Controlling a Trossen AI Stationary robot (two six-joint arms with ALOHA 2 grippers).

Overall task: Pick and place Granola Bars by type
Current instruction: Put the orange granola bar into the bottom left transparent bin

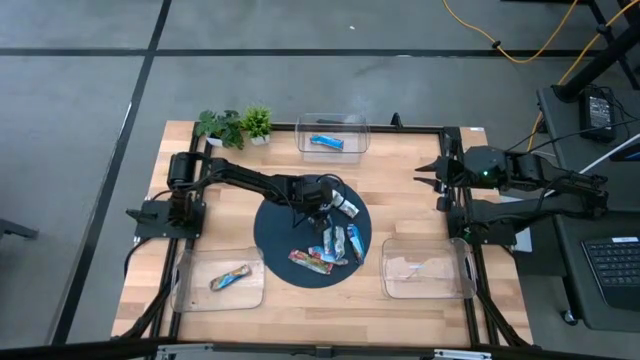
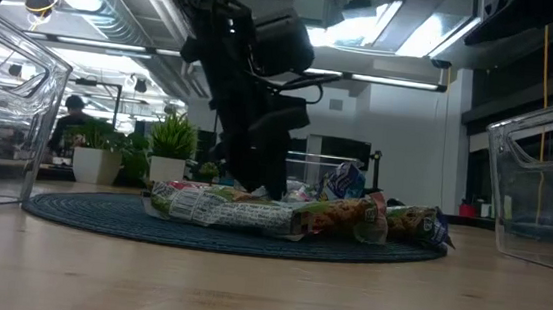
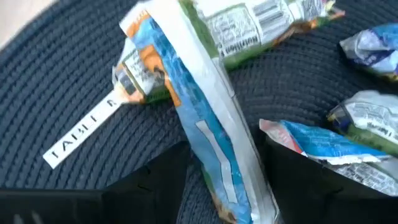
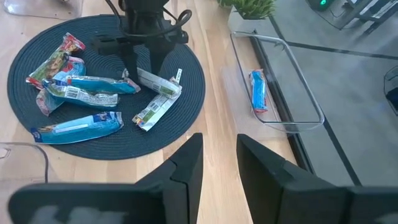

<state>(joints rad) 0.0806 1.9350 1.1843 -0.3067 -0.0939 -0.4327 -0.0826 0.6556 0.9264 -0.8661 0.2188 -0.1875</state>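
Note:
The blue-and-white granola bar (image 3: 249,208) goes into its clear bin by type, so my left gripper should next grab it between its two ends.
Several granola bars (image 1: 330,248) lie in a loose heap on a round dark mat (image 1: 275,235) at the table's middle. My left gripper (image 3: 221,186) is open and points steeply down over the mat's far part. Its two fingers stand on either side of a blue-and-white bar (image 3: 208,124), which rests across a green-printed bar (image 3: 249,31). The right wrist view shows those fingers (image 4: 132,65) straddling that bar (image 4: 160,84). My right gripper (image 4: 217,162) waits high near the table's right edge, open, with nothing between its fingers.
Three clear bins stand around the mat. The far one holds a blue bar (image 1: 327,141), the near left one an orange-and-blue bar (image 1: 228,278), and the near right one (image 1: 425,268) no bar. Two potted plants (image 1: 238,125) stand far left. A white label strip (image 3: 81,134) lies on the mat.

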